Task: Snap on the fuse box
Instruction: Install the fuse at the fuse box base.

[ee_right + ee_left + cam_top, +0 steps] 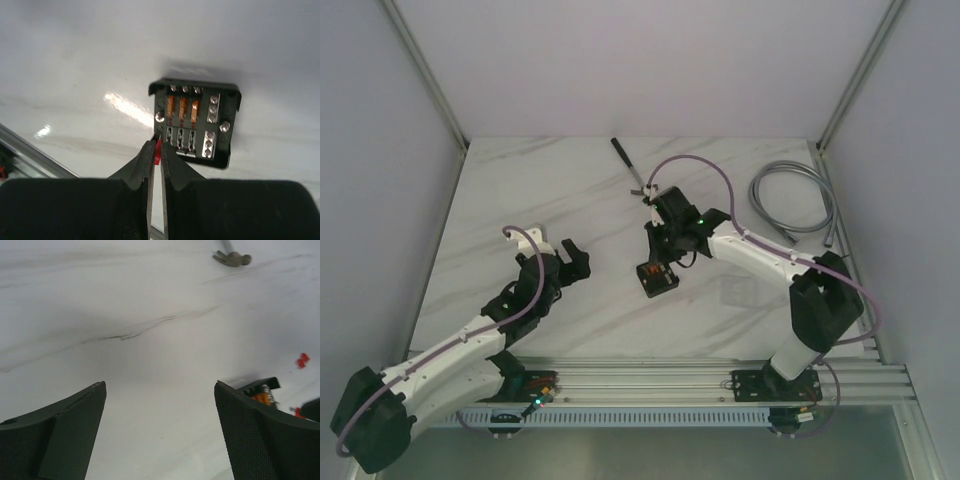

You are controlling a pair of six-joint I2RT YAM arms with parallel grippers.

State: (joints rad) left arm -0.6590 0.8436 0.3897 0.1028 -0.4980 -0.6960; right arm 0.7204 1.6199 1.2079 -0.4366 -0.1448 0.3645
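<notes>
The red fuse hangs beside the slots: it would come down at the box's edge if my right gripper opened now. I should lower the gripper about 6 cm and move it about 2 cm back toward my base first, then let go of the fuse.
The fuse box [657,280] is a small black square box lying open-side up on the marble table, between the two arms. In the right wrist view the fuse box [195,120] shows three orange fuses in its upper row and bare slots below. My right gripper [157,146] is shut on a small red fuse [157,151] at the box's near left corner. It hangs just above the box [658,262]. My left gripper [578,258] stands open and holds nothing, a short way left of the box. A corner of the box [261,389] peeks past its right finger [260,435].
A grey coiled cable [795,195] lies at the back right. A dark-handled tool [626,160] lies at the back centre, also seen as a tool [232,259]. An aluminium rail [650,375] runs along the near edge.
</notes>
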